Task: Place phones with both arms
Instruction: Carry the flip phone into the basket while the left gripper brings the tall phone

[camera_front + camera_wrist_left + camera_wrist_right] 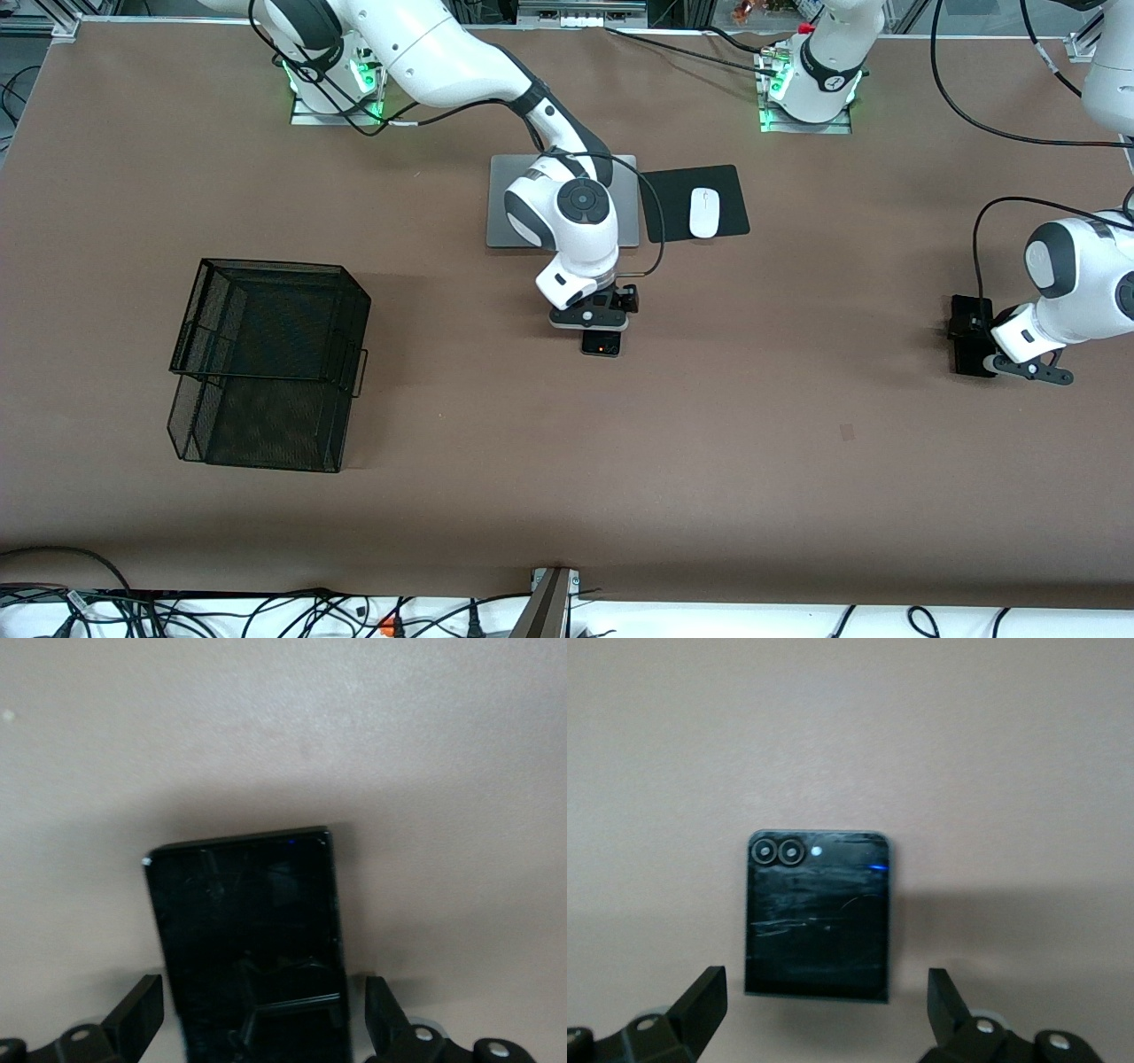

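Near the table, my left gripper's fingertips stand on either side of the slab phone, so closing now would catch it: my left gripper should close on it.
A small squarish black phone (pixel 601 343) lies flat mid-table; in the right wrist view (pixel 818 912) it shows two camera lenses. My right gripper (pixel 592 322) hangs low over its laptop-side edge, open and empty (pixel 828 1014), with the phone just ahead of the fingertips. A long slim black slab phone (pixel 968 341) lies near the left arm's end of the table. My left gripper (pixel 1032 370) is low over it and open (pixel 263 1019), one finger (pixel 137 1014) on each side of the slab (pixel 248 948), with gaps. The lavender-white phone is out of view.
A black two-tier wire mesh tray (pixel 266 354) stands toward the right arm's end. A silver laptop (pixel 625 182), partly hidden by the right arm, lies near the bases. Beside it, a white mouse (pixel 704 213) sits on a black pad (pixel 669 208).
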You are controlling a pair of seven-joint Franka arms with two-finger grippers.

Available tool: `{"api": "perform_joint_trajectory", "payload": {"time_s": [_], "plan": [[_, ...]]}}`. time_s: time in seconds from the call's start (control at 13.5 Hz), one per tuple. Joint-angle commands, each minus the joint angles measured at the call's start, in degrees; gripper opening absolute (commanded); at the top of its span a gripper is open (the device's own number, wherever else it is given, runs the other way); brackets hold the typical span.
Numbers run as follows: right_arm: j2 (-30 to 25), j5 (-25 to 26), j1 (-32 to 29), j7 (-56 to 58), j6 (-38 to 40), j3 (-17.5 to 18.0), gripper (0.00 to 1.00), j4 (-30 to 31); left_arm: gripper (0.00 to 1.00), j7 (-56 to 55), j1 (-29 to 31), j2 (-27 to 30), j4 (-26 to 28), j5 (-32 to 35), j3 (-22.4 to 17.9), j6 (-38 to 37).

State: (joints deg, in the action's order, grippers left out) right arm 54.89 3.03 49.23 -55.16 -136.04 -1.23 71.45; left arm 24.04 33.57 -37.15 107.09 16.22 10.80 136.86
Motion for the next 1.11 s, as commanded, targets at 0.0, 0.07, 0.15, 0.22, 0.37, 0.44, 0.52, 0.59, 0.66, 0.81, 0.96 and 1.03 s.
{"api": "perform_joint_trajectory", "payload": {"time_s": [0.0,0.07,0.15,0.22,0.37,0.44,0.52,0.59,0.66,0.81,0.96,1.03], "plan": [[3.3,1.9,1.4,-2.6,-0.1,-1.1,1.0,-4.5,1.0,1.6,1.1,-0.2,0.6,-2.9,0.8,0.3],[3.7,1.9,1.5,-2.6,-0.2,-1.5,1.0,-4.8,1.0,1.6,1.1,-0.3,0.3,-2.9,0.8,0.3],[4.0,2.0,1.7,-2.7,-0.4,-1.8,1.0,-4.9,0.94,1.5,1.0,-0.5,0.0,-2.9,0.8,0.1],[4.4,2.0,1.8,-2.7,-1.1,-2.0,1.0,-4.9,0.55,0.7,1.0,-0.5,0.0,-3.0,0.8,-0.3],[5.3,2.0,2.6,-2.7,-2.0,-3.2,1.0,-4.9,0.24,1.0,0.4,0.0,-0.3,-3.0,1.0,-2.3],[5.7,2.0,3.1,-2.7,-2.3,-3.6,0.99,-4.9,0.18,1.3,-0.2,0.3,-1.5,-2.9,1.2,-3.1],[5.7,2.0,3.1,-2.5,-2.3,-3.8,0.78,-4.9,0.2,1.1,-0.3,0.8,-2.4,-2.9,1.7,-5.7],[5.6,2.0,3.2,-2.1,-2.1,-4.2,0.41,-4.9,0.21,0.7,-0.3,1.5,-3.7,-3.0,3.5,-8.8],[5.3,2.0,3.2,-2.0,-1.8,-4.4,0.14,-4.9,0.2,0.5,-0.3,2.2,-5.6,-3.1,5.2,-13.4],[4.2,1.8,3.2,-1.5,2.3,-5.4,0.0,-5.1,0.2,-0.2,-0.3,2.4,-12.2,-3.1,9.7,-23.8],[-0.1,1.6,2.5,-0.7,10.7,-5.4,0.0,-8.4,0.2,-1.6,-1.6,2.4,-17.4,-3.1,14.0,-32.1],[-2.3,1.4,1.7,0.8,15.1,-5.4,0.0,-8.6,0.2,-1.6,-2.4,2.4,-19.4,-3.1,16.0,-34.9]]}}
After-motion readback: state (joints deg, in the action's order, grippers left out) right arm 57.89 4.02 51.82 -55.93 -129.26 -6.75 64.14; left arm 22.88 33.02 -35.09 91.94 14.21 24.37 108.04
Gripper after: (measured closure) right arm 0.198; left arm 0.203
